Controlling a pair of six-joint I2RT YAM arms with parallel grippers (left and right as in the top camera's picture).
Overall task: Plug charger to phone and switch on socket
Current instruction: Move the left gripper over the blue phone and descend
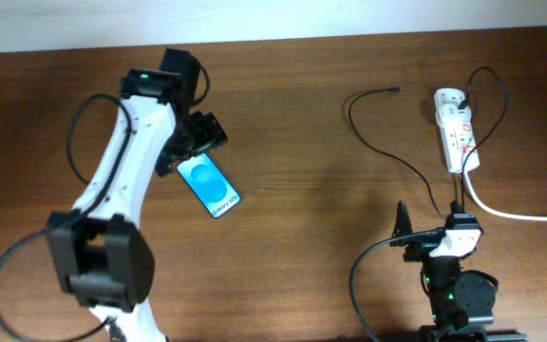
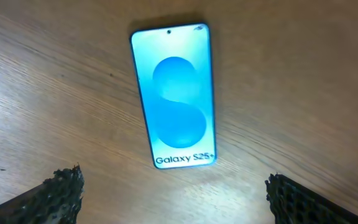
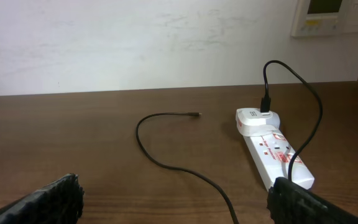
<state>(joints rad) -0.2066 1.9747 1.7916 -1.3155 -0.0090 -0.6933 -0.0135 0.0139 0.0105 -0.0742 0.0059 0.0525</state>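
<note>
The phone (image 1: 209, 185) needs its lettered end free to plug in the charger, so my left gripper should grab it across its long side edges next.
The phone (image 1: 209, 185) lies flat on the wooden table, its blue screen up; in the left wrist view (image 2: 174, 96) it reads "Galaxy S25+". My left gripper (image 1: 198, 142) (image 2: 174, 196) is open and empty, just beyond the phone's end. The charger cable (image 1: 402, 160) loops across the table, its connector tip (image 1: 394, 90) (image 3: 194, 114) lying free. Its other end plugs into an adapter on the white socket strip (image 1: 455, 133) (image 3: 275, 152). My right gripper (image 1: 430, 237) (image 3: 174, 199) is open and empty near the front edge, short of the strip.
A thick white cord (image 1: 511, 211) runs from the strip to the right edge. A white wall and a wall panel (image 3: 331, 15) stand behind the table.
</note>
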